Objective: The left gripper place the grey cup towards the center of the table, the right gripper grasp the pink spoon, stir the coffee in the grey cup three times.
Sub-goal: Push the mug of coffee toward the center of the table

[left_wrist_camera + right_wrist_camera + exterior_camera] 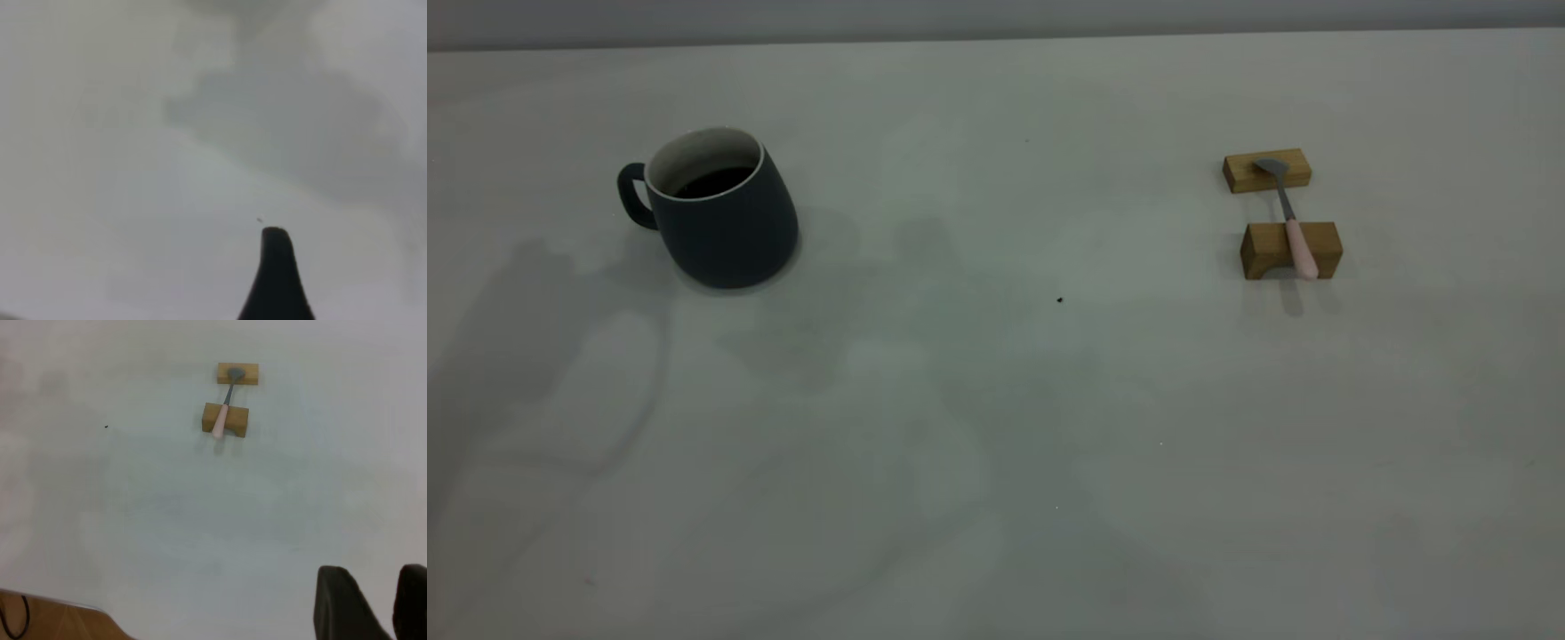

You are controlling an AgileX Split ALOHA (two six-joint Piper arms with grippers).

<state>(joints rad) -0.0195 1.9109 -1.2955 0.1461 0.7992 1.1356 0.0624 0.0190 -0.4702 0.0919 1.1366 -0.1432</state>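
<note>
The open grey cup has dark coffee (713, 181) in it. I should next grab the cup by its side handle (628, 196) with my left gripper to keep it level.
The grey cup (725, 227) stands upright at the left of the table (996, 400), its handle turned to the left, with dark coffee (713, 181) inside. At the right, the pink spoon (1294, 227) lies across two wooden blocks, bowl on the far one and pink handle on the near one. Neither gripper shows in the exterior view. In the left wrist view only a black tip of my left gripper (275, 280) shows above bare table. My right gripper (373, 583) hangs open and empty, well short of the spoon (223, 413).
The far wooden block (1266, 170) and the near wooden block (1291, 250) hold the spoon off the table. A small dark speck (1060, 300) lies near the middle. The right wrist view shows the table's edge (60, 608) with a brown floor below it.
</note>
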